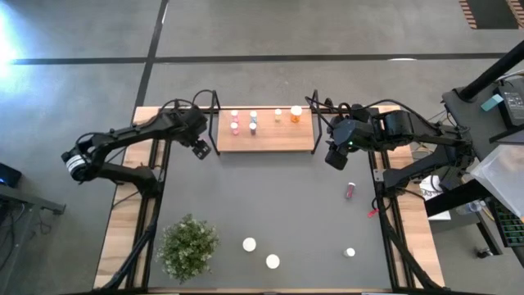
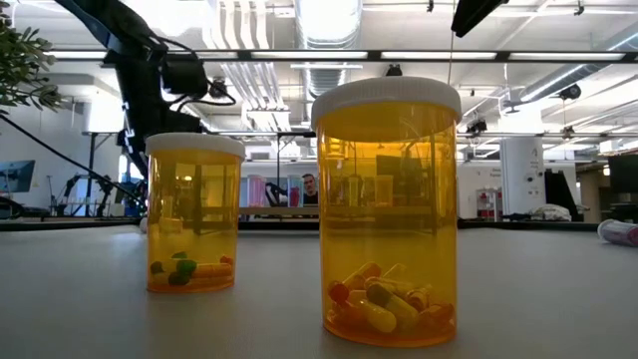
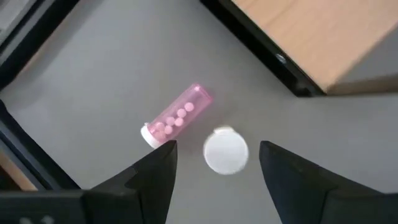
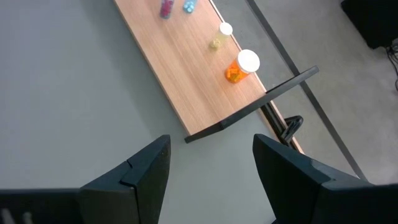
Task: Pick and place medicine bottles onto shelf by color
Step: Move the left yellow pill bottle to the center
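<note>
The robot should next move the upright bottle to the center, so its left gripper should grab the upright bottle's white cap [image 3: 226,151].
The shelf [image 1: 266,139] stands at the far middle of the mat and carries several small bottles: pink [image 1: 234,121], purple [image 1: 253,121], yellow [image 1: 277,115] and orange [image 1: 295,112]. My left gripper [image 1: 201,148] hangs open off the shelf's left end. Below it a pink bottle [image 3: 177,118] lies on its side next to an upright white-capped bottle [image 3: 226,150]; the arm hides both in the high view. My right gripper [image 1: 336,156] hangs open and empty off the shelf's right end [image 4: 249,109]. Another pink bottle [image 1: 350,190] lies on the mat nearer the right edge.
A green potted plant [image 1: 188,246] stands at the near left. Two larger orange bottles with white caps [image 1: 249,244] [image 1: 273,261] and a small white-capped one [image 1: 350,252] stand near the front edge. Black wire frames [image 1: 215,111] rise at both shelf ends.
</note>
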Controlling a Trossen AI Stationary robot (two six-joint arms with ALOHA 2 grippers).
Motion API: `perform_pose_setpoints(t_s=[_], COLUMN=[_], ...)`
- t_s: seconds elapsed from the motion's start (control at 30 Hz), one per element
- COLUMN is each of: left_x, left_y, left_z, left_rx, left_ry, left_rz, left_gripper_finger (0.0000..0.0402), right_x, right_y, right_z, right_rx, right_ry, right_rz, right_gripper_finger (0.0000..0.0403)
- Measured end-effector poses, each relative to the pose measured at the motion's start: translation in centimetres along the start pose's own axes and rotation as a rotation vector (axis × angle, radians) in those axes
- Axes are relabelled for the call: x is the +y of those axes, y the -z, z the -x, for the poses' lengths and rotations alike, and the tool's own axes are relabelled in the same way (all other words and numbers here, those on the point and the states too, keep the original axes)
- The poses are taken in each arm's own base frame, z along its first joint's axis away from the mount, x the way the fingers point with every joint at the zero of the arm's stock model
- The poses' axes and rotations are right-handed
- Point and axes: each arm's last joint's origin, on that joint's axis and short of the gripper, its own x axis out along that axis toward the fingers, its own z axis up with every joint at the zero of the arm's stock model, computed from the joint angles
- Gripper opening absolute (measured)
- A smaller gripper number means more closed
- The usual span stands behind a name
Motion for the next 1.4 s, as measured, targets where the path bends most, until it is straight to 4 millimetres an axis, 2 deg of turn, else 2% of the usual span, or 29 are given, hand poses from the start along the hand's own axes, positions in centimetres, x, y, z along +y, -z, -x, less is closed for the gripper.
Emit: perform_pose_setpoints(t_s=[0.6, 1.1, 1.4], left_x=[0.1, 0.0, -0.2], left_y=[-0.4, -0.5, -0.3], left_z=[-2.1, -2.5, -2.2], left_rx=[0.072, 0.092, 0.104], left_ry=[-0.014, -0.004, 0.073], left_rz=[-0.027, -0.058, -0.037], left_gripper_finger=[0.0208, 0.0111, 0.0101], right_x=[0.0, 0.0, 0.0], right_y=[0.0, 0.0, 0.0], right_z=[0.0, 0.0, 0.0], right_rx=[0.0, 0.0, 0.001], right_ry=[0.0, 0.0, 0.0], right_rz=[0.0, 0.0, 0.0], right_gripper_finger=[0.0219, 0.0219, 0.0219])
